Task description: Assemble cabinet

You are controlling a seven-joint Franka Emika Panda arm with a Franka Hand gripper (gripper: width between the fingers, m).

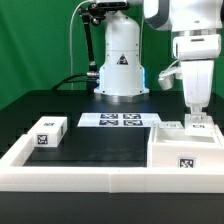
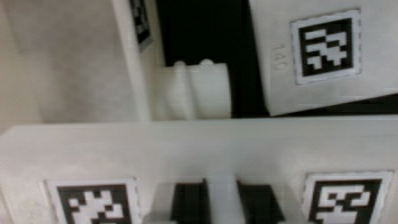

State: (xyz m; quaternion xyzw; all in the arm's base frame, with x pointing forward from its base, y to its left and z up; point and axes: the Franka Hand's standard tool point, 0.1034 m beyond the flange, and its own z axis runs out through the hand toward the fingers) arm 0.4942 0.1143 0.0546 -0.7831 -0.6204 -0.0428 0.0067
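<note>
In the wrist view the tagged block (image 2: 221, 150) is shifted sideways over the open white cabinet and would miss, so my gripper should move it about 8 cm across, toward the left of that view, before it opens to let go.
The cabinet (image 1: 184, 148), the big white box with a tag on its front, lies at the exterior view's right. My gripper (image 1: 198, 116) reaches straight down over its far right part. In the wrist view my gripper (image 2: 214, 204) shows two dark fingers (image 2: 178, 203) close together with a thin white strip between them, part of a small white tagged block (image 2: 107, 160) with a tag on each side. Beyond it are a round white peg (image 2: 196, 88) and another tagged white face (image 2: 320, 55). A second small white tagged block (image 1: 47, 132) lies apart at the exterior view's left.
The marker board (image 1: 120, 120) lies flat in the middle at the back. A long low white border rail (image 1: 90, 172) runs along the front and up the left side. The robot's white base (image 1: 121, 62) stands behind the board.
</note>
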